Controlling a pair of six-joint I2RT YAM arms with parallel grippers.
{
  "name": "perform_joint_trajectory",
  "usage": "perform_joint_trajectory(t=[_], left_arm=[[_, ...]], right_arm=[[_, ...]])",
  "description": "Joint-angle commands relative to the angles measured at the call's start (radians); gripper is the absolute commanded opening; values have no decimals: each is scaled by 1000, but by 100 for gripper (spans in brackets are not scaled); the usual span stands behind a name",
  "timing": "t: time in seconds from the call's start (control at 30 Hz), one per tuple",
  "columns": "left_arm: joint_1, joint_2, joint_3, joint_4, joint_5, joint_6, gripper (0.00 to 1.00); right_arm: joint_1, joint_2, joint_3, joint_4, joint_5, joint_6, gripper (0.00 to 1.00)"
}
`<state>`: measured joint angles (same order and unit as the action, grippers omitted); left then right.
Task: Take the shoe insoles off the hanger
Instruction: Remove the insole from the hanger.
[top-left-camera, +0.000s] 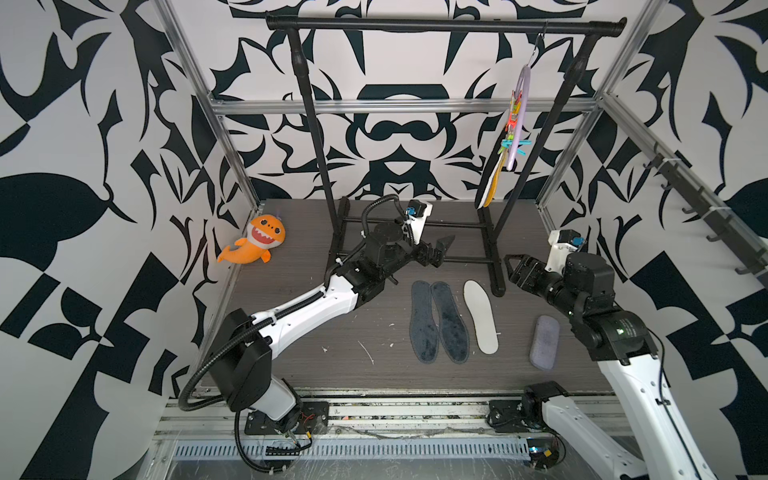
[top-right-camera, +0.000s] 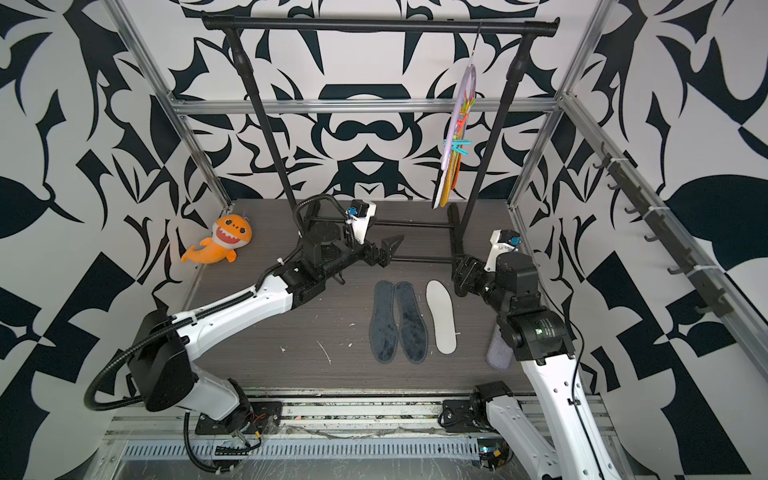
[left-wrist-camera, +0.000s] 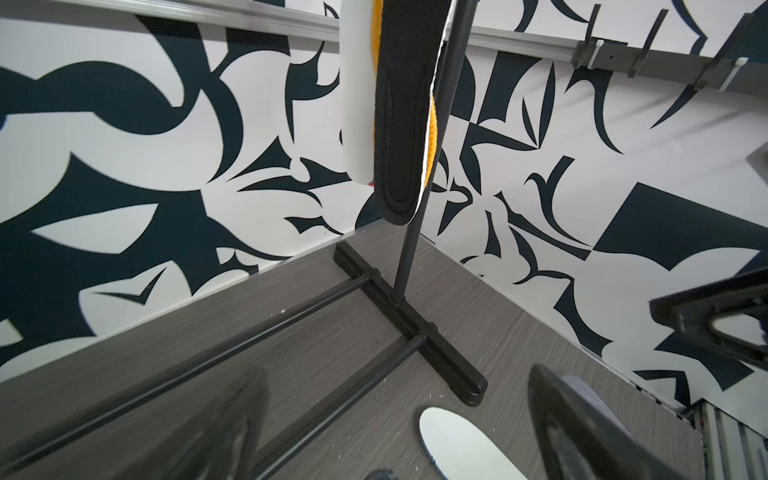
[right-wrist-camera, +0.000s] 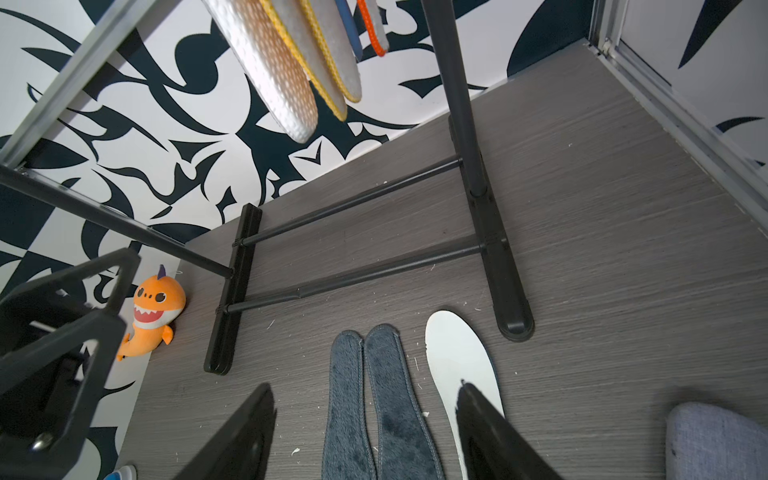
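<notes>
My left gripper is going to grab the black insole by its free hanging end next. That leaves the pegs free, so the insole can come off the hanger.
The lilac hanger (top-left-camera: 520, 112) (top-right-camera: 458, 116) hangs edge-on from the right end of the black rail, its coloured pegs holding several shoe insoles (top-left-camera: 490, 183) (top-right-camera: 442, 187). In the left wrist view a white (left-wrist-camera: 355, 104) and a black insole (left-wrist-camera: 403, 124) hang above. On the floor lie two dark grey-blue insoles (top-left-camera: 422, 322) (top-left-camera: 451, 322) and a white insole (top-left-camera: 481, 318). My left gripper (top-left-camera: 442, 249) (left-wrist-camera: 395, 415) is open and empty, low beside the rail's base bars. My right gripper (top-left-camera: 512, 270) (right-wrist-camera: 365, 386) is open and empty above the floor insoles' far ends.
The black clothes rail (top-left-camera: 444, 25) stands at the back, its right foot (top-left-camera: 494, 266) between the two grippers. An orange plush shark (top-left-camera: 253, 245) lies at the left wall. A lilac-grey oblong pad (top-left-camera: 544, 343) lies by the right arm.
</notes>
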<state>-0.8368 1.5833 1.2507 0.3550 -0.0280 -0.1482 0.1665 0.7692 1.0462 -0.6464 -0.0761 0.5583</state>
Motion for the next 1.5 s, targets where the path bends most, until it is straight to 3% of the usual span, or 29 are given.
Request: perform_joint_trajectory(t=[0.0,0.33,0.53,0.73,0.9,1.3,1.47], left_arm=[[6,80,91,90,50,32,100],[13,362,376,111,25,50,86],[15,482,507,100,37,44,70],[14,560,604,71,68,42,62],[13,616,694,2,25,64,53],[15,704,832,-88,-15,92,52],[14,704,840,-86,-29,93,43]], right_arm=[[-4,3,47,-14,-23,-33,72],[-9,-22,67,-50,-35,-49,72],[-9,-34,61,-52,-60,-37,71],[-9,-37,59,-51,-74,-30,71],[-9,-39,51,-50,-84,-27,71],[-9,-47,39,-46,-94,-20,71],[-9,-45,37,-34,-102,-10,71]])
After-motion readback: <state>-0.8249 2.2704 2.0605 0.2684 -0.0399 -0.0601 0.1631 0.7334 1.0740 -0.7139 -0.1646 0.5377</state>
